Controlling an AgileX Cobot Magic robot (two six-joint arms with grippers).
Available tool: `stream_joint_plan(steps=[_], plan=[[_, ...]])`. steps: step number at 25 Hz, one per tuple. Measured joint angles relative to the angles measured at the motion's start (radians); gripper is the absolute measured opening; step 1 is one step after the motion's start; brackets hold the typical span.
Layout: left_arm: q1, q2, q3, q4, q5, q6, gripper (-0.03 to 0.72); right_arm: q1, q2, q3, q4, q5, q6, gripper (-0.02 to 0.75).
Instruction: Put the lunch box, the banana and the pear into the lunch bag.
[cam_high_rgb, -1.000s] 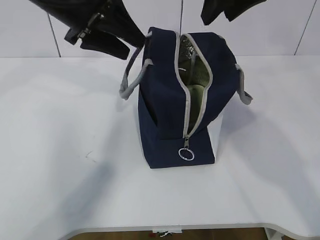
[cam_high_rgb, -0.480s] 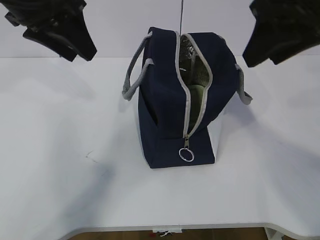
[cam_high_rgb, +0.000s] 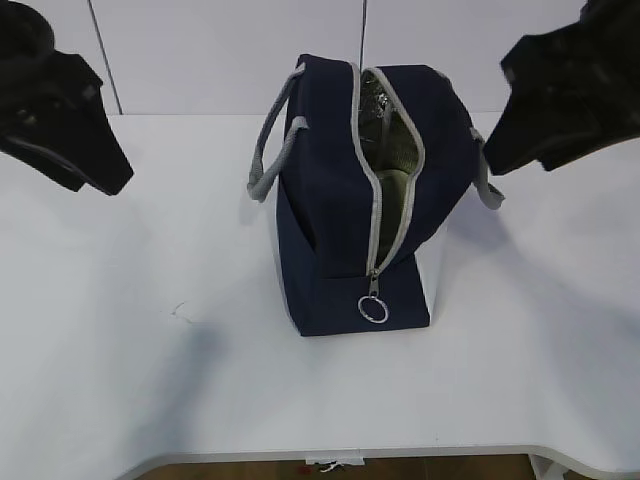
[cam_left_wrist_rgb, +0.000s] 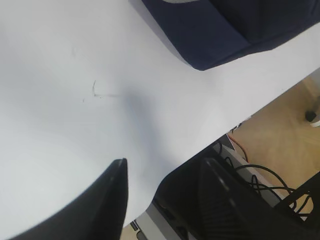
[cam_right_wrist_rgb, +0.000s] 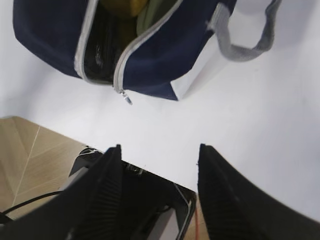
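I need to grab the metal zipper pull by its hanging ring (cam_high_rgb: 373, 310) with my right gripper next, because the slider (cam_high_rgb: 374, 278) sits close between the cloth edges.
The navy-blue lunch bag (cam_high_rgb: 330, 220) stands in the middle of the white table with its grey zipper open. Through the opening a pale green lunch box lid (cam_high_rgb: 393, 188) shows. In the right wrist view the bag (cam_right_wrist_rgb: 50, 40) is at the top, with the green lid (cam_right_wrist_rgb: 151, 14) and a yellow fruit (cam_right_wrist_rgb: 120, 7) inside; I cannot tell whether it is the banana or the pear. My left gripper (cam_high_rgb: 100, 168) hangs left of the bag, open and empty (cam_left_wrist_rgb: 162, 162). My right gripper (cam_high_rgb: 510, 150) hangs right of the bag, open and empty (cam_right_wrist_rgb: 160, 148).
A metal ring pull (cam_high_rgb: 373, 308) hangs at the zipper's lower end. Grey handles (cam_high_rgb: 268, 160) stick out on both sides of the bag. The table's front edge (cam_high_rgb: 400, 455) is close below. The robot base shows under the table edge (cam_left_wrist_rgb: 235, 200).
Both grippers have moved away from above the bag: the left one out to the left and lower, the right one out to the right. The bag has not moved.
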Motion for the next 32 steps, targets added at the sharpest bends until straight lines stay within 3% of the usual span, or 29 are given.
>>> stream_joint_plan(steps=[5,13,18,32], plan=[[0.000,-0.049,0.004,0.002,0.001,-0.004,0.353,0.020,-0.060,0.218,0.068,-0.302,-0.064,0.403],[0.000,-0.075,0.004,0.002,0.001,-0.017,0.352,0.172,-0.222,0.673,0.075,-0.888,-0.272,0.403],[0.000,-0.075,0.004,0.000,0.001,-0.019,0.352,0.229,-0.274,0.891,0.079,-1.237,-0.297,0.403],[0.000,-0.075,0.004,-0.074,0.001,-0.022,0.346,0.231,-0.173,0.951,0.090,-1.464,-0.265,0.403]])
